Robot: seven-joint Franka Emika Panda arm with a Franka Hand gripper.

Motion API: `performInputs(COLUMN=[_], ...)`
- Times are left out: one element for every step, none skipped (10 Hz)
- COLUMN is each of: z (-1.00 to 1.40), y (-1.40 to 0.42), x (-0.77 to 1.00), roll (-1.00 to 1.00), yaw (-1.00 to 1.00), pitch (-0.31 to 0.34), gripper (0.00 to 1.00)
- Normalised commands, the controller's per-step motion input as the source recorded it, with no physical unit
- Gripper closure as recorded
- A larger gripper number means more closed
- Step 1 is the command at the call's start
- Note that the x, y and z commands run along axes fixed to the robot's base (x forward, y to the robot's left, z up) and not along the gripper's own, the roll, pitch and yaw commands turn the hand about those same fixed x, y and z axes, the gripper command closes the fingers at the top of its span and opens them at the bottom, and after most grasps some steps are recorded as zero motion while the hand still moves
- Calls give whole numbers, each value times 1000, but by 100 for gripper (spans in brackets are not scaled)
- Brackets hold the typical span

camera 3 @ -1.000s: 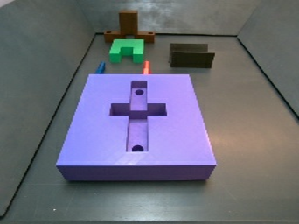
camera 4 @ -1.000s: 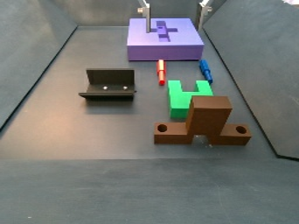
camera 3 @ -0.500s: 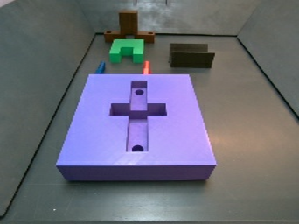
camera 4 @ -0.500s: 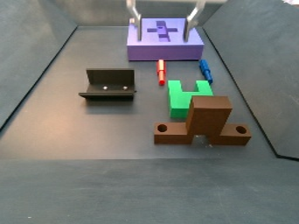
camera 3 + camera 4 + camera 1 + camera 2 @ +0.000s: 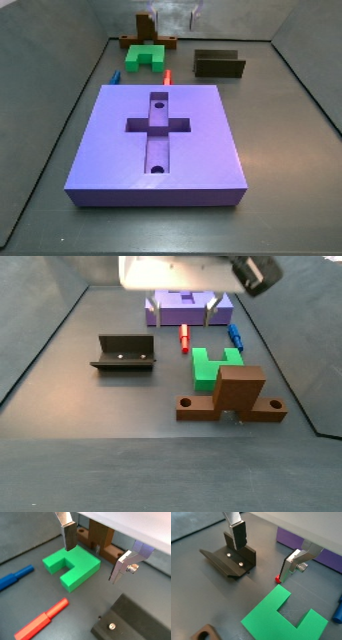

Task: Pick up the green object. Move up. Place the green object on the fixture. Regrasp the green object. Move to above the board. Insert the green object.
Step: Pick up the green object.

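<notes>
My gripper takes hold of the green object by one peg (image 5: 158, 64) (image 5: 75, 580) next, to lift it and set it in the fixture.
The green object (image 5: 213, 364) lies flat on the grey floor, its two prongs showing in both wrist views (image 5: 72, 566) (image 5: 284, 614). My gripper (image 5: 183, 314) hangs open in the air between the board (image 5: 189, 306) and the green object, with nothing between its fingers (image 5: 69, 538). In a wrist view one finger is over the green object's edge and the gripper (image 5: 92, 563) is well above it. The fixture (image 5: 127, 352) stands apart to one side, also seen as the fixture (image 5: 231, 559). The purple board (image 5: 160, 140) has its cross recess bare.
A brown cross-shaped piece (image 5: 235, 396) stands right beside the green object, the same brown piece (image 5: 97, 537) behind the jaws. A red peg (image 5: 185, 336) and a blue peg (image 5: 235, 336) lie between the board and the green object. Tray walls enclose the floor.
The gripper has come down toward the green object, now showing more in the side view. The pieces on the floor have not moved.
</notes>
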Motion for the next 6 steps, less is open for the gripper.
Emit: performInputs(z=[-774, -774, -709, -657, -594, -423], y=[-223, -194, -126, -106, -31, 0], x=[0, 0, -77, -151, -257, -394], roll=[-140, -136, -156, -164, -171, -184], yaw=[0, 0, 0, 0, 0, 0], pitch=[-87, -70, -71, -83, -83, -84], gripper=[0, 0, 0, 0, 0, 0])
